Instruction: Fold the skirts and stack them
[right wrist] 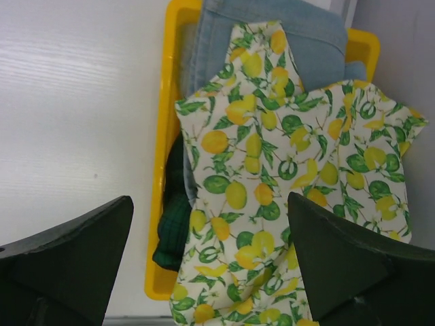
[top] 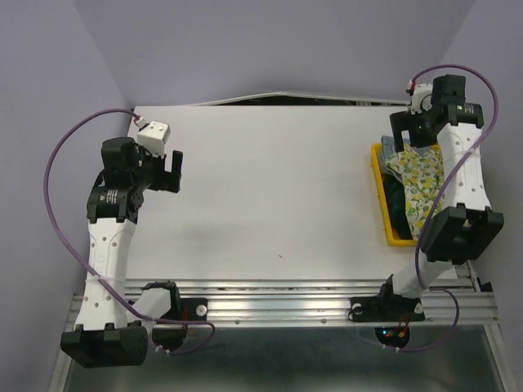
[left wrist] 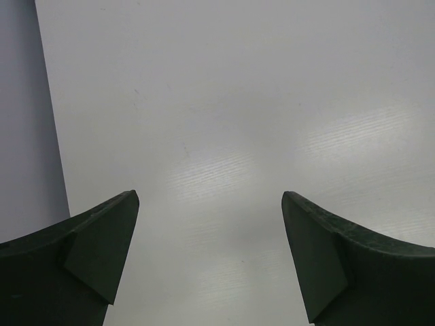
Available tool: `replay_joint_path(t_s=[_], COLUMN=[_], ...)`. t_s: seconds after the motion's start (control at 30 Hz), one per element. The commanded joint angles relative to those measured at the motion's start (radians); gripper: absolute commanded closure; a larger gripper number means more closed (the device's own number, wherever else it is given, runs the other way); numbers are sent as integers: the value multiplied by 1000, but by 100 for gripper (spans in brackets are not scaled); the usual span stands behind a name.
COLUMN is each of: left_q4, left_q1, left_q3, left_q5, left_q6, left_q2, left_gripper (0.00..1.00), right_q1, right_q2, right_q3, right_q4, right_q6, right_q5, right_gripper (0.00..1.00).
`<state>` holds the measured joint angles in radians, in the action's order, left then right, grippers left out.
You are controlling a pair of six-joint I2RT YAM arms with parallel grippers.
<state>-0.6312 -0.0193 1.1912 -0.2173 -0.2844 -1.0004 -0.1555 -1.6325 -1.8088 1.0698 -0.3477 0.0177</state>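
Next, my right gripper takes hold of the lemon-print skirt near its edge [top: 407, 156] [right wrist: 264, 49] at the tray's far end to spread it for folding.
The lemon-print skirt [top: 418, 181] lies on top of the pile in the yellow tray [top: 381, 196] at the table's right edge. In the right wrist view the lemon skirt [right wrist: 272, 183] covers the light blue-grey skirt [right wrist: 299, 37] and the dark plaid skirt [right wrist: 173, 224], which shows at the tray's left wall [right wrist: 166, 136]. My right gripper [top: 413, 131] [right wrist: 211, 272] is open and empty above the tray's far end. My left gripper [top: 169, 170] [left wrist: 211, 258] is open and empty over bare table at the left.
The white table [top: 270, 188] spreads between the two arms. Its left edge meets the purple wall [left wrist: 27, 136]. A metal rail [top: 278, 306] runs along the near edge by the arm bases.
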Motion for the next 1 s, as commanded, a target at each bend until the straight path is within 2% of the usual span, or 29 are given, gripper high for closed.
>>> replay_joint_path(t_s=[0.0,0.17,0.3,0.47,0.5,0.6,0.63,0.7,0.73,0.77,0.9,0.97], left_q4=[19,37,53,56,54,50,48,45,45,42,34,30], left_q1=[1,1,1,1,1,1,1,1,1,1,1,1], left_q3=[-16,-54,-81,-94,-91,-85,-82,-78,-74,-70,-55,-45], left_q5=[-7,-4,1,4,4,6,6,7,9,9,10,12], left_q6=[-21,-36,-41,-42,-44,-45,-45,-47,-47,-47,-47,-42], left_q2=[63,97,100,109,112,115,114,114,114,112,112,114], left_gripper=[1,1,1,1,1,1,1,1,1,1,1,1], right_q1=[-75,-116,-116,-128,-139,-162,-162,-171,-171,-171,-171,-171], right_q2=[-116,-254,-291,-323,-331,-340,-342,-340,-337,-334,-297,-273], right_q3=[-188,-241,-173,-118,-118,-122,-126,-147,-161,-175,-296,-429], right_q4=[154,170,137,130,133,151,157,182,194,215,257,289], right_q6=[-37,-34,-20,-10,-10,-16,-17,-28,-33,-37,-48,-48], right_q5=[-44,-48,-44,-30,-27,8,14,36,44,56,99,154], right_gripper=[0,0,7,31,40,53,67,81,94,99,100,99])
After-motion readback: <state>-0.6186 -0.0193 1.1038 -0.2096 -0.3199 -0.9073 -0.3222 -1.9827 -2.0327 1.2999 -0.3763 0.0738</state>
